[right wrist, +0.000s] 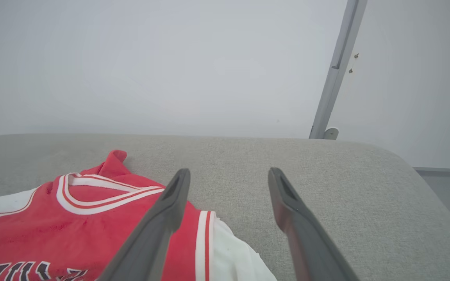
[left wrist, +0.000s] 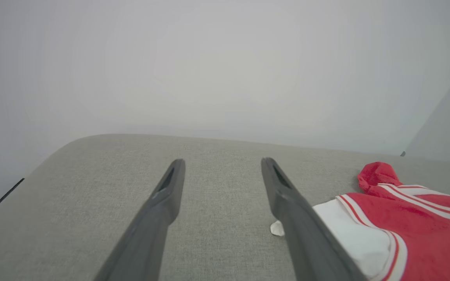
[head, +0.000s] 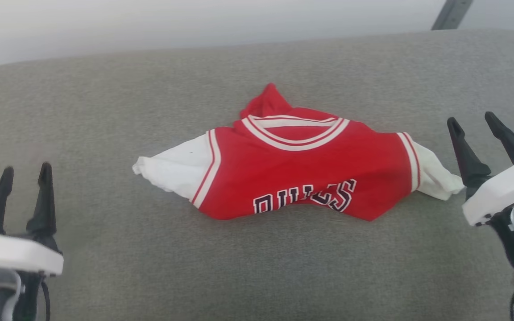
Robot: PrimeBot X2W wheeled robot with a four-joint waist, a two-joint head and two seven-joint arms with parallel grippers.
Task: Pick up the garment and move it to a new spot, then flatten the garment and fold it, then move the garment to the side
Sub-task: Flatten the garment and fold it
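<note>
The red jersey [head: 303,166] is to be picked up and moved, so the left gripper should next grab it by its white sleeve's tip [head: 143,166].
The garment [head: 301,174] is a red jersey with white short sleeves, striped trim and dark chest lettering. It lies rumpled in the middle of the grey cushion, its lower part tucked under and a red flap sticking up behind the collar. My left gripper [head: 26,171] stands open at the lower left, well clear of the left sleeve. My right gripper [head: 473,120] is open just past the right sleeve's tip, holding nothing. In the left wrist view the garment [left wrist: 400,222] lies right of my open left gripper [left wrist: 222,162]. In the right wrist view the garment [right wrist: 92,218] lies left of my open right gripper [right wrist: 228,171].
The grey fabric cushion [head: 105,111] spreads wide around the jersey, with its back edge against a pale wall. A grey metal post [right wrist: 336,70] rises behind the cushion's right end, where the cushion rounds off.
</note>
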